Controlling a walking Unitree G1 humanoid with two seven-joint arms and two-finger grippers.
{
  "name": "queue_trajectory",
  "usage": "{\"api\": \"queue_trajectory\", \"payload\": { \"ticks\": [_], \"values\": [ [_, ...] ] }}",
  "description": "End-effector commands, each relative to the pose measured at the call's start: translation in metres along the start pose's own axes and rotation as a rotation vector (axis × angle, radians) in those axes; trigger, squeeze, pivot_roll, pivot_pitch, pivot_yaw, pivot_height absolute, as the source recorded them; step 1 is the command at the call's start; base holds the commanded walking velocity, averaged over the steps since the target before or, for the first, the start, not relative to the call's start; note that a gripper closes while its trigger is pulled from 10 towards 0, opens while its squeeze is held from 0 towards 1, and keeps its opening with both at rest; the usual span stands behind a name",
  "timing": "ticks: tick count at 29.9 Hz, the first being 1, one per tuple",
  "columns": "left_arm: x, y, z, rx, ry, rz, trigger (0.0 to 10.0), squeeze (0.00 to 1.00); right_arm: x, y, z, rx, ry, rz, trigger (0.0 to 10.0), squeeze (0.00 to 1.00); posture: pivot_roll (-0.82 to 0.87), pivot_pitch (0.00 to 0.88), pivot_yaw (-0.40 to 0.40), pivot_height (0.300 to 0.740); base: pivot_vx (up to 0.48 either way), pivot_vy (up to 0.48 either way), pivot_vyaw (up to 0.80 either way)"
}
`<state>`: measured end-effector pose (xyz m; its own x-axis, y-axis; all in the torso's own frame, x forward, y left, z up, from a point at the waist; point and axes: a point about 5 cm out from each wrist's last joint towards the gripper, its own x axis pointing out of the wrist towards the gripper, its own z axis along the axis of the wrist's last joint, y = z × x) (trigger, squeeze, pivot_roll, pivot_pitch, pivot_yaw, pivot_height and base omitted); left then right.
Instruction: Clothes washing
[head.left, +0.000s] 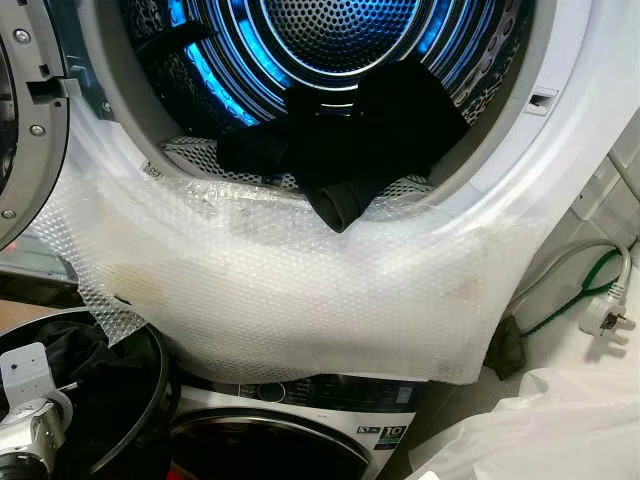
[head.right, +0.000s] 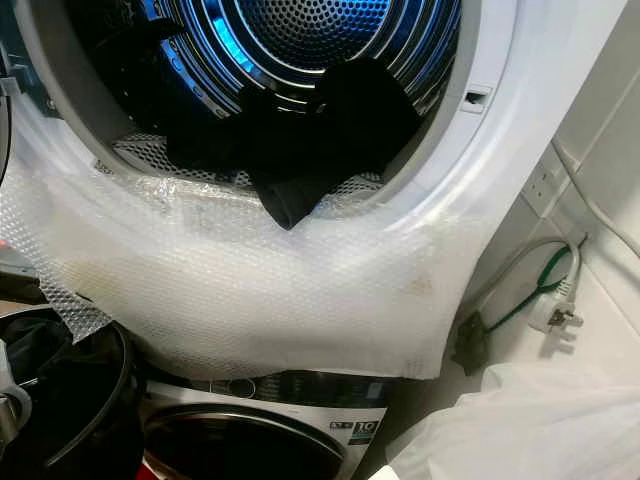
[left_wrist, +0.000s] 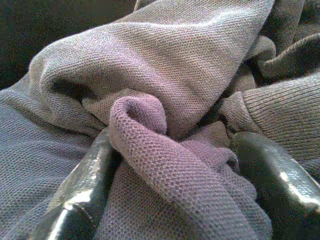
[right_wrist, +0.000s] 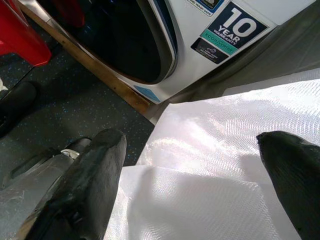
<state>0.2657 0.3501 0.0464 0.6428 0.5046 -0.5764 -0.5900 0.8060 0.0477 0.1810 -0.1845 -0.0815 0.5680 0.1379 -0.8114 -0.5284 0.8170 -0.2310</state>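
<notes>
My left gripper takes hold of the grey-purple knit garment by its raised fold (left_wrist: 162, 157) next. The cloth (left_wrist: 145, 57) around the fold lies slack in the basket.
The upper machine's drum (head.left: 330, 40) stands open and glows blue. Dark clothes (head.left: 370, 130) lie inside it, and one dark piece (head.left: 340, 205) droops over the rim. At the lower left stands a black basket (head.left: 155, 390) holding dark clothing, and my left wrist (head.left: 30, 410) reaches into it. My left gripper (left_wrist: 175, 200) is open and pressed into a grey-purple knit garment (left_wrist: 165, 75), with a bunched fold between its fingers (left_wrist: 80, 195). My right gripper (right_wrist: 195, 185) hangs open above a white woven sack (right_wrist: 225, 150), holding nothing.
Bubble wrap (head.left: 300, 290) covers the front below the drum opening. The open door (head.left: 25, 120) stands at the left. A second machine (head.left: 300, 420) sits underneath. The white sack (head.left: 540, 430) fills the lower right. A plug with a green cable (head.left: 607, 310) hangs by the wall.
</notes>
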Motion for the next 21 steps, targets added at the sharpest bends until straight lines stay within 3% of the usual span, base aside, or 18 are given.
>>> {"api": "queue_trajectory", "payload": {
  "ticks": [1, 21],
  "values": [
    [0.0, -0.016, -0.029, 0.014, 0.109, -0.051, 0.0, 0.0, -0.002, -0.005, -0.003, 0.007, -0.001, -0.013, 10.0, 0.0, 0.06, 0.0, -0.158, 0.74, 0.0, 0.0, 0.0],
    [0.0, -0.028, -0.036, 0.015, 0.095, -0.086, 0.0, 0.0, -0.001, 0.0, -0.002, 0.026, -0.004, -0.004, 10.0, 0.0, 0.08, 0.0, -0.143, 0.74, 0.0, 0.0, 0.0]
  ]
}}
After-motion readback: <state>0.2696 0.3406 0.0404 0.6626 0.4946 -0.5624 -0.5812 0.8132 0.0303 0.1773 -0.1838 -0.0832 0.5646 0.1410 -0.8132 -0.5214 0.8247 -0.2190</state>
